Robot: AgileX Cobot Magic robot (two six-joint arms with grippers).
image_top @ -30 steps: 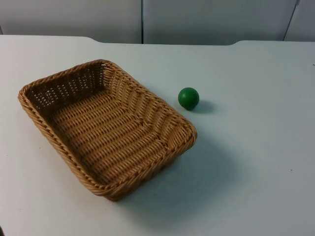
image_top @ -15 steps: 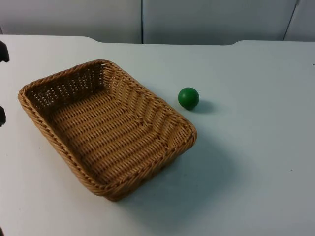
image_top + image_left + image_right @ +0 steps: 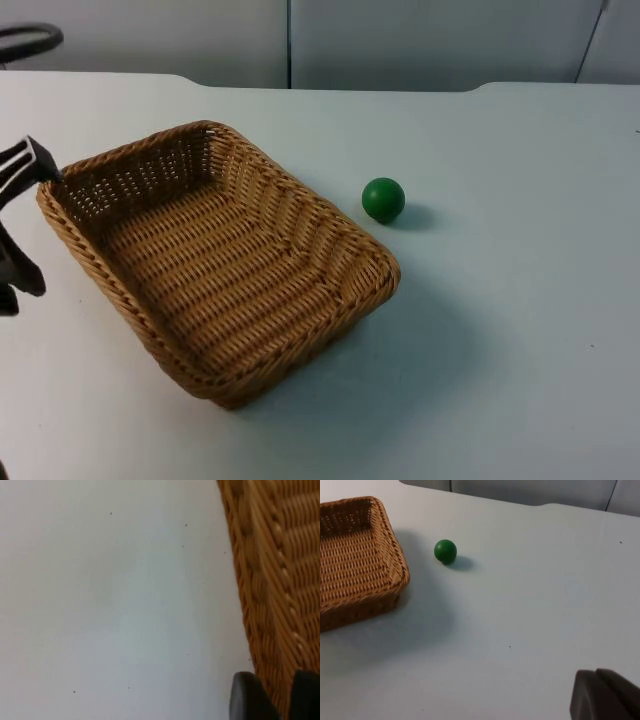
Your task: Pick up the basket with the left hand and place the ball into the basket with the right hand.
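Note:
I will take the basket by its woven rim (image 3: 68, 233) with my left gripper, so the basket's opening (image 3: 215, 260) stays free for the ball.
The tan wicker basket (image 3: 215, 255) lies left of centre on the white table, tilted diagonally. A green ball (image 3: 383, 199) rests on the table just off the basket's right side, also seen in the right wrist view (image 3: 445, 551). My left gripper (image 3: 30, 218) is open at the basket's left corner, one finger (image 3: 35, 158) by the far end of the rim and the other nearer me. In the left wrist view its fingertips (image 3: 250, 700) straddle the woven rim (image 3: 265, 580). My right gripper (image 3: 605, 692) waits shut above the table, well short of the ball.
Bare white table (image 3: 500, 330) spreads right of the basket and around the ball. A grey partition wall (image 3: 400, 40) closes the far edge.
My left gripper has come in from the left edge and reached the basket's left corner. The basket has not shifted; the ball stays put.

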